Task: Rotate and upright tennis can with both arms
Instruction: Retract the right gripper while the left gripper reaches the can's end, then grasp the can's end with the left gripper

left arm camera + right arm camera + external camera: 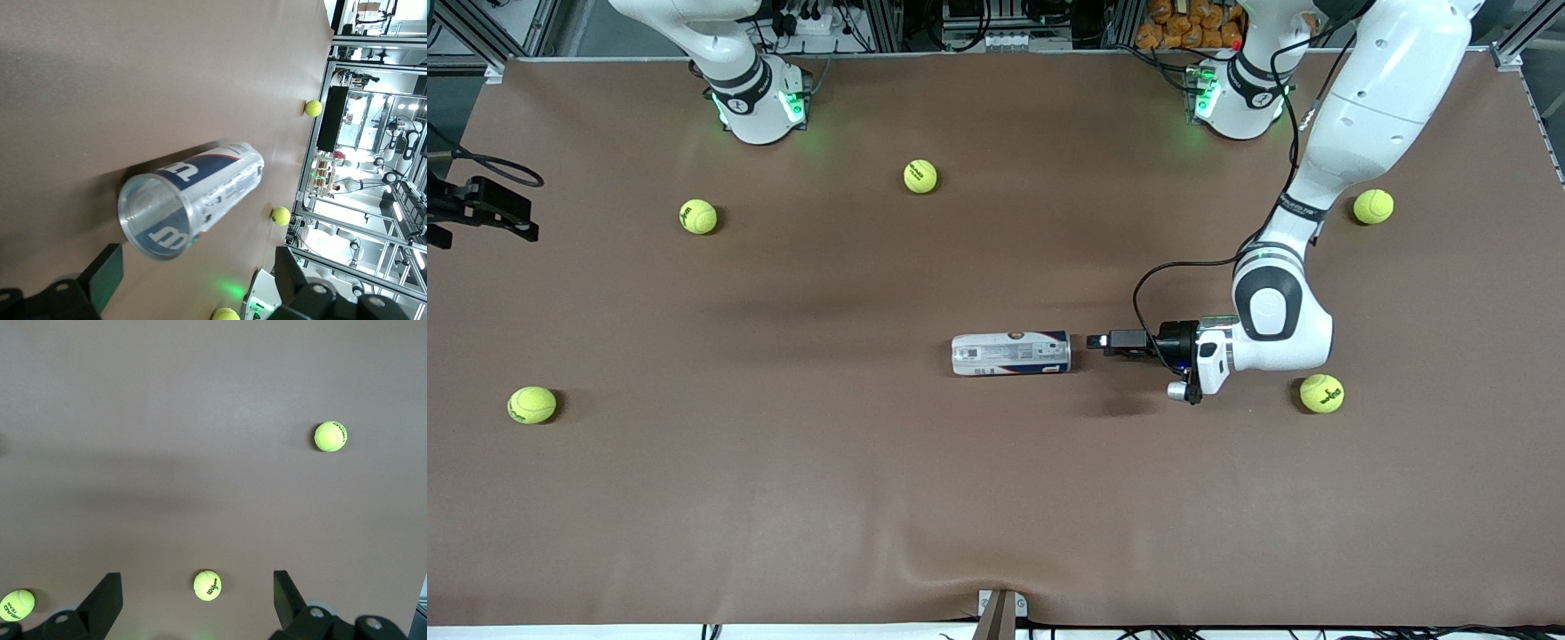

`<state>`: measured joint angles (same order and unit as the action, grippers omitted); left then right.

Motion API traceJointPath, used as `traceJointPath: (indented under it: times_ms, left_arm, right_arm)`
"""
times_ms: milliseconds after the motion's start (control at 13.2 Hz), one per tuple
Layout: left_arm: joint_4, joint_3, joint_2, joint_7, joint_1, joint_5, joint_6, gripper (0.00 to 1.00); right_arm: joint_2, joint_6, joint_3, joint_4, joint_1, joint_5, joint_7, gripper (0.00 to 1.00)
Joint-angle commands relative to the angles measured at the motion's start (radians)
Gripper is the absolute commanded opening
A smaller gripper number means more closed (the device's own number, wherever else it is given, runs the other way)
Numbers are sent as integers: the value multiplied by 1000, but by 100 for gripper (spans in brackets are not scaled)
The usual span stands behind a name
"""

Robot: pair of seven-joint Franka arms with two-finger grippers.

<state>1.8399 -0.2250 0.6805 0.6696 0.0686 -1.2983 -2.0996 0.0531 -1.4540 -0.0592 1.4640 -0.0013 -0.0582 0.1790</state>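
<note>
The can should end upright with its base (pixel 955 356) free to meet the table, so my left gripper should next grab the can by its clear round end (pixel 1067 352).
The tennis can (pixel 1011 353) lies on its side in the middle of the brown table, its length running between the two arms' ends. My left gripper (pixel 1094 340) is held level just above the table, a short gap from the can's end toward the left arm's end. In the left wrist view the can (pixel 193 197) shows its clear round end toward my left gripper (pixel 197 273), which is open and empty. My right gripper (pixel 195 587) is open and empty high over the table; it is at the left edge of the front view, where the right arm's base (pixel 751 89) also shows.
Several yellow-green tennis balls lie scattered: one (pixel 1321 393) close by the left arm's wrist, one (pixel 1373 206) near its base, others (pixel 920 176), (pixel 698 216), (pixel 532 404) toward the right arm's end. My black right gripper juts in at that end's edge.
</note>
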Motion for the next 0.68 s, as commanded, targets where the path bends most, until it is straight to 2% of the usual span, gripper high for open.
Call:
traceJointPath:
  times_ms: [0, 227, 606]
  left_arm:
    - [-18, -4, 25, 38, 10, -56, -11, 100]
    - [-25, -2, 37, 39, 46, -130, -11, 100]
    - [-48, -2, 112, 163, 71, -209, -13, 100]
  right_arm:
    - [1, 11, 1, -13, -3, -15, 7, 100]
    - [1, 11, -1, -14, -3, -15, 7, 100]
    - [1, 9, -1, -14, -5, -17, 8, 100]
